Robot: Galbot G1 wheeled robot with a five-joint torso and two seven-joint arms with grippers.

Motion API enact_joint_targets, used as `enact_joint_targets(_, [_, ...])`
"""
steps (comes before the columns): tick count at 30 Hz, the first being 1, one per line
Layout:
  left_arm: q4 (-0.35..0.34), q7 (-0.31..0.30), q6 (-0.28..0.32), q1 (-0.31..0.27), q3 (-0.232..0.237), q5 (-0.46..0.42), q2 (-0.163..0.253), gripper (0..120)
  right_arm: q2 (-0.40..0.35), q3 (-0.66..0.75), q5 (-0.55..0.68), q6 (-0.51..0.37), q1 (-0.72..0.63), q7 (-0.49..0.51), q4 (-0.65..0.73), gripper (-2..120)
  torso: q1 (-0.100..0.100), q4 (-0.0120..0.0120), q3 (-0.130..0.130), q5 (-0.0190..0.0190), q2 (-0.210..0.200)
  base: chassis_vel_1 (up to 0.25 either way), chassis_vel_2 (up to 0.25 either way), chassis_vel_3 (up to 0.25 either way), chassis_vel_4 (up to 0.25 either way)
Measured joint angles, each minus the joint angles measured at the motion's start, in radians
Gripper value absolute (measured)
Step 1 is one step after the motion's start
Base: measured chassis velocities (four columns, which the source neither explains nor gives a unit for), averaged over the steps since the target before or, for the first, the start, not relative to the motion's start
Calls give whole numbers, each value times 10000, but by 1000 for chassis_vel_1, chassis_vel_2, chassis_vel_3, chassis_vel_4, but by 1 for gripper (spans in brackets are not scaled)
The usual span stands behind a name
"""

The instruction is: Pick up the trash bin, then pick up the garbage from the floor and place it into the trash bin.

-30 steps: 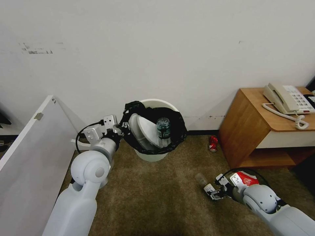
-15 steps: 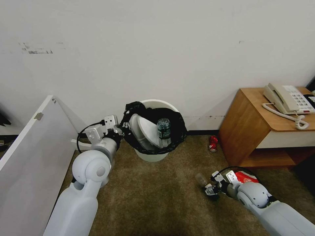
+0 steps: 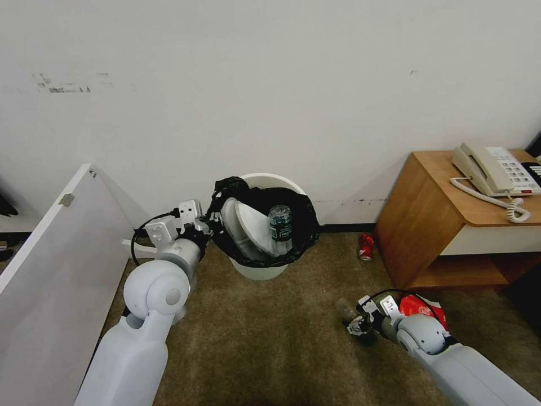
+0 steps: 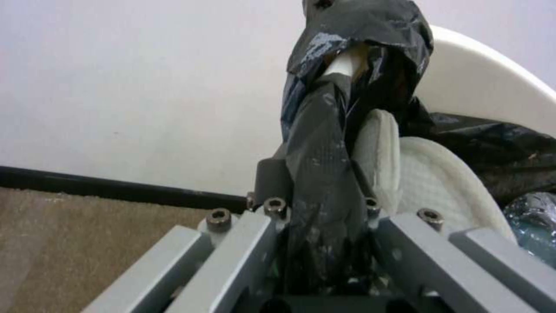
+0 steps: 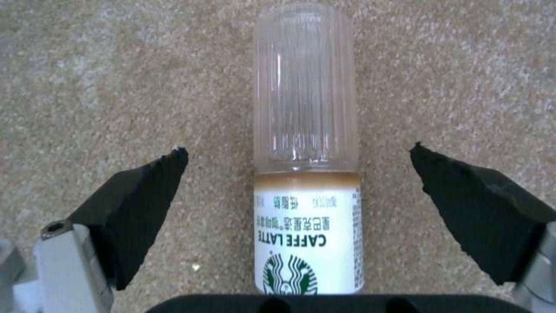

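The robot's right gripper needs to pick up the coffee bottle next by its brown part above the label. The robot will then put the bottle into the trash bin.
The trash bin is a white bucket lined with a black bag, standing by the wall and tilted toward me. It holds white slippers and a green-labelled bottle. My left gripper is shut on the bin's bag-covered rim. A small coffee bottle with a clear ribbed cap lies on the carpet. My right gripper is open, one finger on each side of it without touching. In the head view that gripper is low at the bottle. A red can lies near the wall. A red packet lies behind my right arm.
A wooden bedside table with a beige telephone stands at the right, close to the can. A white panel slants along the left. Brown carpet lies open between my arms.
My right gripper has moved left and lower along the carpet, so its open fingers now flank the coffee bottle. The left arm and bin have barely moved.
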Motion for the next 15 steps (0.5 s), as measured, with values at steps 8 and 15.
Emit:
enact_joint_targets(8, [-26,5,-3,21,-16,7,9,4,93,-39,-108,122,129,-20,-267,98,0,0,0,0,0,0,0,0,0])
enact_joint_targets(15, [-26,5,-5,22,-15,11,-3,4,145,-72,-203,198,148,-22,-372,97,0,0,0,0,0,0,0,0,0])
